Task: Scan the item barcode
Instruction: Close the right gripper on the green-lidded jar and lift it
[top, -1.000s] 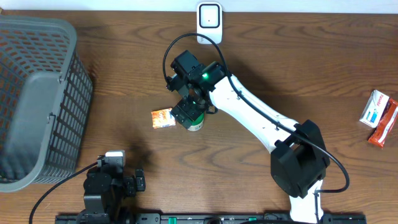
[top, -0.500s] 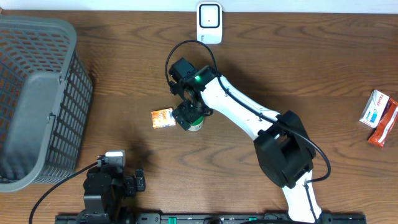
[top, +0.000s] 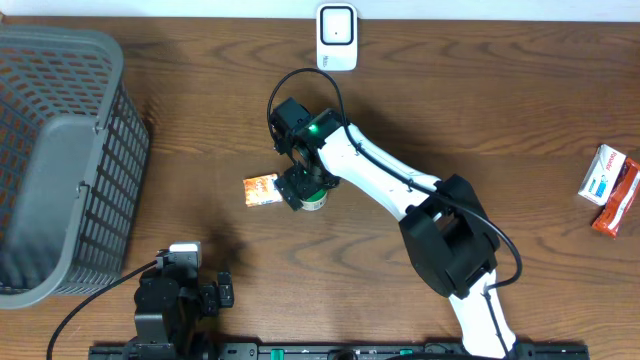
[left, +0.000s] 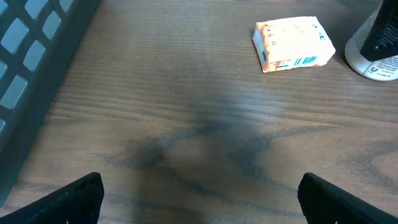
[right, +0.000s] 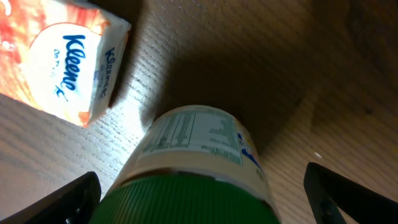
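Note:
The jar has a printed label that should stay clear to scan. My right gripper should grab the jar at its lid end (top: 315, 198) (right: 187, 196), with its fingers on either side of the label.
A jar with a green lid (right: 186, 199) and a cream label (right: 193, 134) stands on the table, filling the lower middle of the right wrist view. My right gripper (right: 202, 202) is open, with one finger on either side of the lid and neither touching it. Overhead, the right gripper (top: 301, 186) hangs over the jar (top: 316, 201). The white barcode scanner (top: 336, 37) stands at the far edge. My left gripper (left: 199, 199) is open and empty above bare wood near the front edge, where the overhead view shows the left gripper (top: 183, 258).
An orange Kleenex pack (top: 261, 189) lies just left of the jar, its barcode facing the left wrist view (left: 292, 43). A grey mesh basket (top: 60, 160) takes up the left side. Two small packets (top: 610, 187) lie at the far right.
The right arm has swung its elbow leftward and the gripper has settled a little left and lower around the jar. Both grippers stayed open; the left arm has not moved.

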